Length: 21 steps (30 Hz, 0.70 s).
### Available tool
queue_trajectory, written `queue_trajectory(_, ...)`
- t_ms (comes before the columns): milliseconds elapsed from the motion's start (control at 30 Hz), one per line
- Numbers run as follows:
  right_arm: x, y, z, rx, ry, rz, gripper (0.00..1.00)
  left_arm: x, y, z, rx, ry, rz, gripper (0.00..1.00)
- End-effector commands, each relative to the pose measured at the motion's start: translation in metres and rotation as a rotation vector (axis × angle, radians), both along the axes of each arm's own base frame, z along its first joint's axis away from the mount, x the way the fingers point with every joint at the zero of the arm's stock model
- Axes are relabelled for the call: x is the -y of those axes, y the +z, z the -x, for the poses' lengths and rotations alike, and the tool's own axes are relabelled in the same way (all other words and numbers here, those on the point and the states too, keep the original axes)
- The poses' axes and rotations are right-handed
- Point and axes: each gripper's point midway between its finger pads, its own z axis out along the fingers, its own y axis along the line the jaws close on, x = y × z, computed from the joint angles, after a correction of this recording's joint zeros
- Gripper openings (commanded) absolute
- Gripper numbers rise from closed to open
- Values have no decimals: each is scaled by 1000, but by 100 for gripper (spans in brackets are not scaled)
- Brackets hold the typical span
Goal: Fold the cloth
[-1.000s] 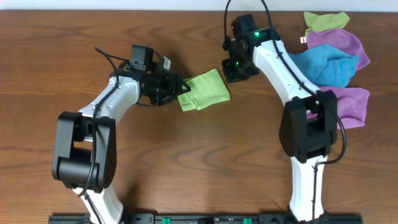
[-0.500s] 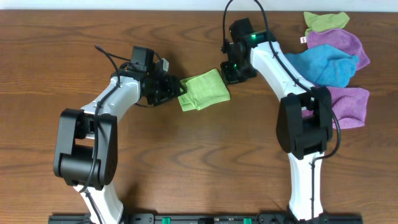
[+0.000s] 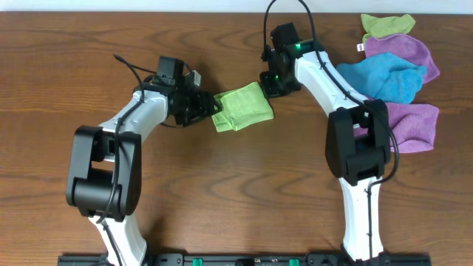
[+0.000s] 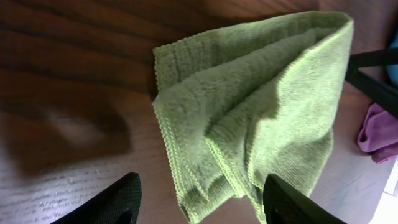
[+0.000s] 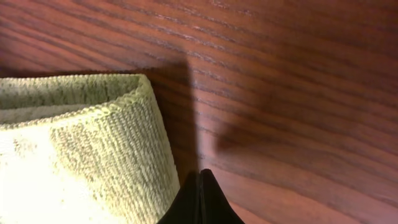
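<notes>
The folded green cloth needs to be set aside folded, so my left gripper should next grab it across the stacked stitched layers at its near corner.
A green cloth lies folded into a small thick rectangle on the wooden table. In the left wrist view the cloth shows several stacked layers with stitched edges. My left gripper is open at the cloth's left edge, its fingertips on either side of the near corner. My right gripper is shut and empty, just beyond the cloth's upper right corner. In the right wrist view its closed tips rest on bare wood next to the cloth's folded edge.
A pile of cloths lies at the back right: a green one, purple ones, a blue one and another purple one. A purple cloth shows at the right edge of the left wrist view.
My right gripper has shifted slightly left and closer to the cloth's upper right corner. The left gripper and the cloth have stayed almost still.
</notes>
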Motion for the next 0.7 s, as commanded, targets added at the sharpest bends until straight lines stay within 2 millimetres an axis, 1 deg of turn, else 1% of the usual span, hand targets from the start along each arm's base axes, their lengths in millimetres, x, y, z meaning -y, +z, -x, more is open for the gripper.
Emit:
queue_trajectory(0,4,-12,1,-28,-21,-3,1,0,-10,4,-25,-1,7,64)
queue_trajectory(100,4,-19,3,-48,-36,-3,1,2,-11,4,-30,-2,12,64)
queue_trajectory(167,3,-24,5,-63,-45,-6,1,7,-14,6,-37,-10,23,64)
queue_trajectory(300,-1,-27,8,-77,-42,-18,1,15,-18,4,-38,-10,39,65)
queue_trajectory(367,-10,-29,12,-96,-30,-46,2,20,-18,3,-32,-16,51,67)
queue_trajectory(500,-18,-32,17,-106,-20,-47,1,21,-19,3,-38,-12,52,68)
queue_trajectory(667,-35,-31,25,-112,16,-60,1,21,-20,3,-40,-11,51,68)
